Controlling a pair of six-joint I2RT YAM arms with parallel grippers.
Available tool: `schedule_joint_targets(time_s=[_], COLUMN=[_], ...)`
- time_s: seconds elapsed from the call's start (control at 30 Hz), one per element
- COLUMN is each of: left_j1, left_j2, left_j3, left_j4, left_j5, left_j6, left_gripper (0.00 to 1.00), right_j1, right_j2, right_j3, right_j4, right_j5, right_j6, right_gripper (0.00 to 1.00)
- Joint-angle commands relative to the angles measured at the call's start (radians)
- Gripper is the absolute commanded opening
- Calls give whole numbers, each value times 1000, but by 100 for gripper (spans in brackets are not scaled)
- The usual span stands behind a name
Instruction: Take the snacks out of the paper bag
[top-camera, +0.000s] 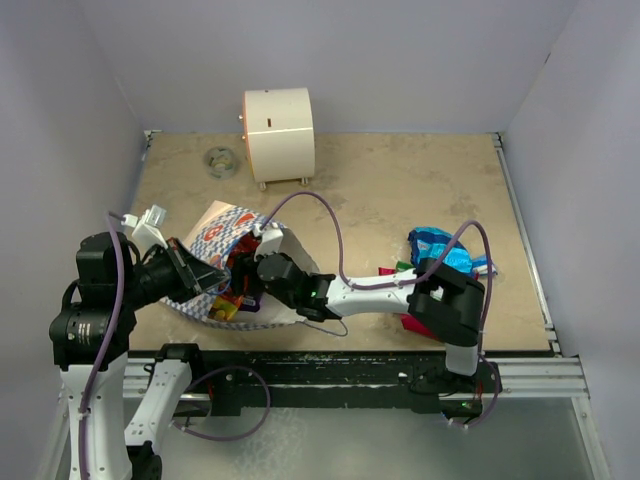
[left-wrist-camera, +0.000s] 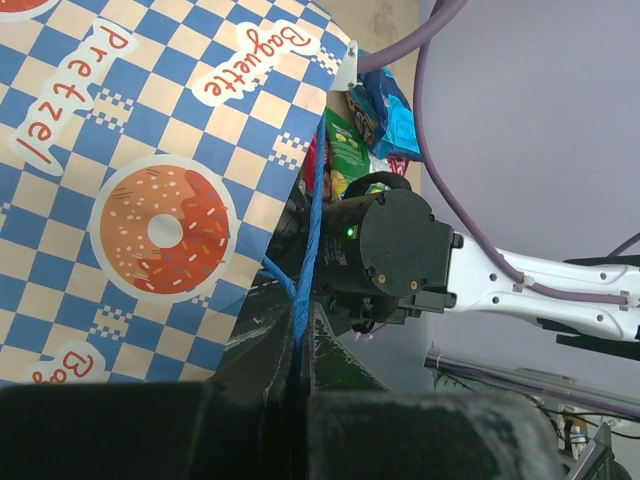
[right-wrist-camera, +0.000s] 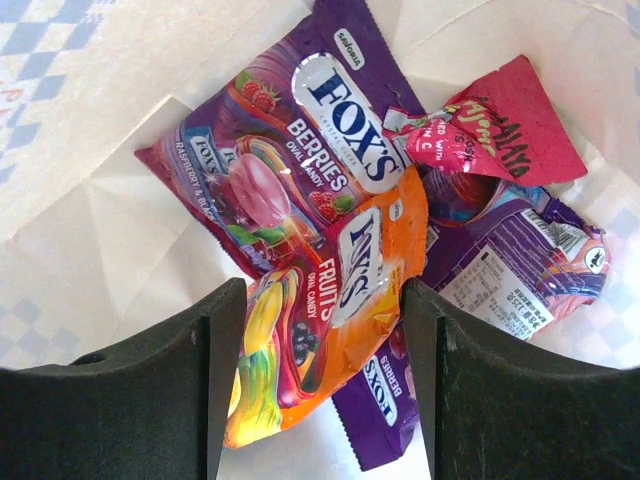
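Next, my right gripper grips the orange snack packet by its crimped edge (right-wrist-camera: 352, 360) to take it out.
The checkered paper bag (top-camera: 222, 232) lies on its side at the left of the table, mouth toward the right. My left gripper (top-camera: 198, 272) is shut on the bag's blue cord handle (left-wrist-camera: 305, 255), pinched between its jaws (left-wrist-camera: 298, 325). My right gripper (top-camera: 247, 285) is inside the bag, open. In the right wrist view its fingers (right-wrist-camera: 180, 390) straddle an orange Fox's Fruits packet (right-wrist-camera: 330, 310). A purple Fox's Berries packet (right-wrist-camera: 285, 150), a pink-red packet (right-wrist-camera: 495, 130) and another purple packet (right-wrist-camera: 520, 270) lie on the bag's white inside (right-wrist-camera: 120, 220).
A blue packet (top-camera: 440, 248), a green packet (top-camera: 403, 266) and a red packet (top-camera: 412, 322) lie on the table at the right, by the right arm's base. A cream cylindrical box (top-camera: 278, 135) and a small clear round thing (top-camera: 220, 160) stand at the back.
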Motion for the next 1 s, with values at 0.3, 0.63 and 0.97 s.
schedule_joint_targets(time_s=[0.3, 0.63, 0.97], left_j1=[-4, -4, -4], left_j2=[29, 52, 39], left_j3=[37, 25, -24], left_j4=[-8, 4, 36], left_j5=[-14, -18, -12], left_j6=[-5, 1, -12], left_gripper=[0, 0, 0], right_j1=[-3, -4, 12], right_j2=[98, 186, 233], right_j3=[79, 115, 66], right_j4=[96, 21, 266], right_j5=[-78, -23, -218], right_j6=[92, 104, -49], right_gripper=[65, 67, 49])
